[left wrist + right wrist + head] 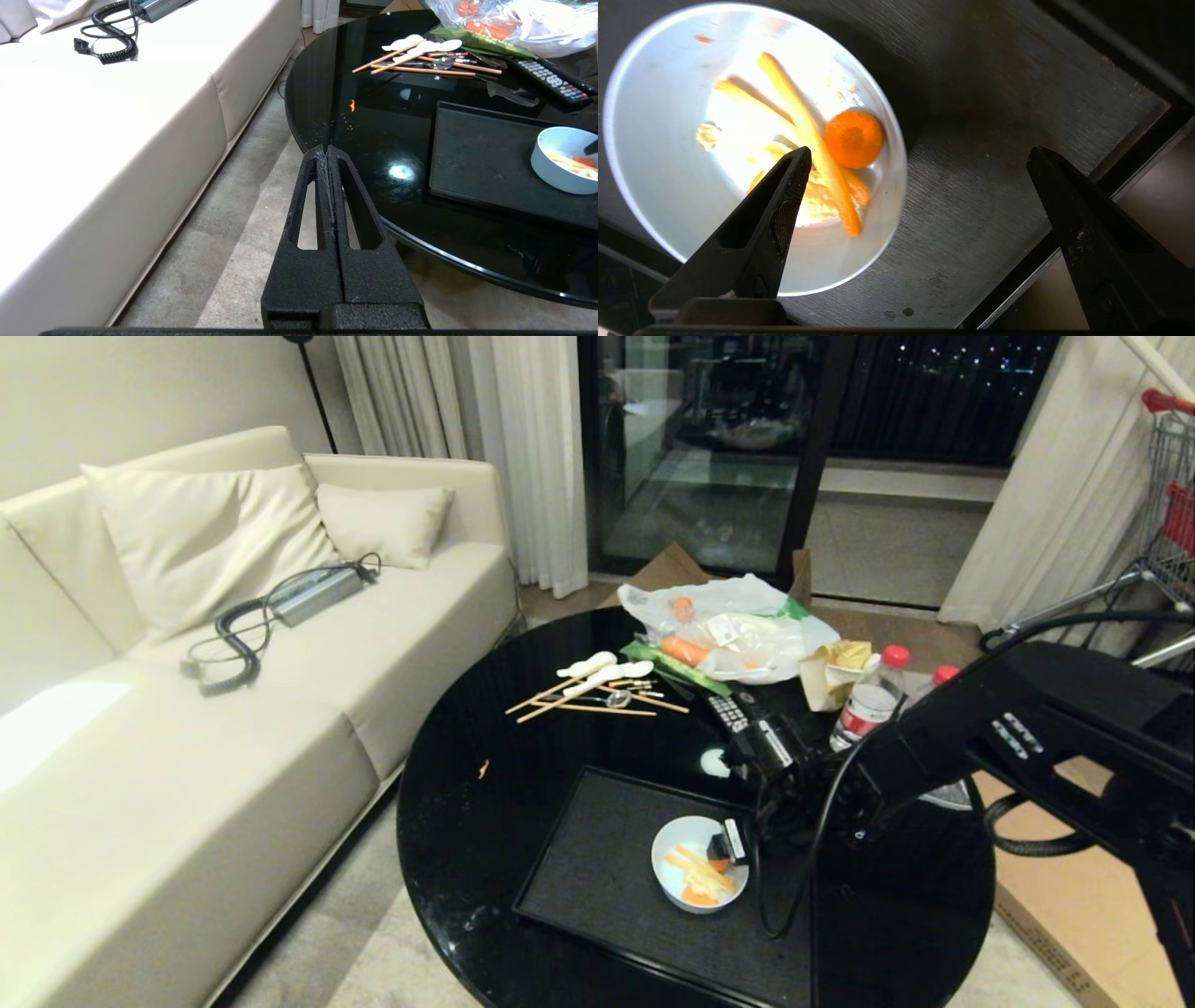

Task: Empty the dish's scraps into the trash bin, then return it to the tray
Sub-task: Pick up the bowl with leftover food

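Observation:
My right gripper grabs the dish point(686, 835) by its rim point(744, 853) next, to empty the scraps into the trash bin.
The dish point(686, 835) is a small pale bluish-white bowl on the right part of the black tray point(597, 868). It holds the scraps point(700, 879): carrot slices and pale yellow strips. My right gripper point(744, 840) hangs open over the dish's right rim. In the right wrist view one finger point(784, 205) is above the inside of the dish point(658, 140), near a carrot slice point(853, 138). The other finger point(1069, 210) is over the tray point(994, 140), and the right gripper point(919, 154) is empty. My left gripper point(327, 149) is shut and parked by the table's edge. The trash bin is out of view.
The round black glass table point(467, 821) also carries chopsticks and white spoons point(597, 686), a remote control point(733, 714), a plastic bag of food point(738, 630) and two water bottles point(873, 695). A cream sofa point(187, 728) stands left, a shopping cart point(1167, 504) far right.

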### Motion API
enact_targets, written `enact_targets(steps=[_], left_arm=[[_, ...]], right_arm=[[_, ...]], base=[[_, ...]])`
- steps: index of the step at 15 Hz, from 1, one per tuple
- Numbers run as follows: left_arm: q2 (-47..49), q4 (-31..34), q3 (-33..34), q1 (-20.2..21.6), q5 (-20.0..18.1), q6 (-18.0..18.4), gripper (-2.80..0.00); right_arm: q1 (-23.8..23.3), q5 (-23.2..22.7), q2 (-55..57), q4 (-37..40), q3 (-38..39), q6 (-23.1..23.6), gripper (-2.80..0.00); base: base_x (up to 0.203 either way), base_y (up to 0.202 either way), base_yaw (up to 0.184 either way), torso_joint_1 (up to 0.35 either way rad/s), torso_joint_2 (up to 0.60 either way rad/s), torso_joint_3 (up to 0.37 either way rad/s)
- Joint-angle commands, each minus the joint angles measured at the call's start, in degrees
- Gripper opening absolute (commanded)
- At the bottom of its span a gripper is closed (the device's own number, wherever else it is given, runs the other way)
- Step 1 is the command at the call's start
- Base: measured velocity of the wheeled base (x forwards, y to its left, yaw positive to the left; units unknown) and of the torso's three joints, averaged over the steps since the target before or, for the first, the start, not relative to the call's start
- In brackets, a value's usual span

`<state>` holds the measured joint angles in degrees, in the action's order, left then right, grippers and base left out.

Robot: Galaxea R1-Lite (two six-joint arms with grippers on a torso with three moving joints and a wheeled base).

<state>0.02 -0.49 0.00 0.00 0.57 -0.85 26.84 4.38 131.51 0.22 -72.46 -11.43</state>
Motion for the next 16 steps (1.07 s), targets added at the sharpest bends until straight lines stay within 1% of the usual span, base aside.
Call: enact_targets(steps=[1, 2, 13, 16], left_arm=[[0.0, 0.0, 0.0, 0.0, 0.0, 0.0, -2.8], [0.0, 0.0, 0.0, 0.0, 0.0, 0.0, -2.8], [0.0, 0.0, 0.0, 0.0, 0.0, 0.0, -2.8], [0.0, 0.0, 0.0, 0.0, 0.0, 0.0, -2.8]], right_arm=[[0.1, 0.0, 0.7, 0.0, 0.0, -0.1, 0.0], [0.1, 0.0, 1.2, -0.1, 0.0, -0.1, -2.8], [0.2, 0.3, 3.3, -0.2, -0.4, -0.1, -2.8], [0.3, 0.4, 2.8, -0.2, -0.5, -2.5, -2.8]], base=[[0.0, 0.0, 0.0, 0.0, 0.0, 0.0], [0.0, 0.0, 0.0, 0.0, 0.0, 0.0], [0.0, 0.0, 0.0, 0.0, 0.0, 0.0], [0.0, 0.0, 0.0, 0.0, 0.0, 0.0]])
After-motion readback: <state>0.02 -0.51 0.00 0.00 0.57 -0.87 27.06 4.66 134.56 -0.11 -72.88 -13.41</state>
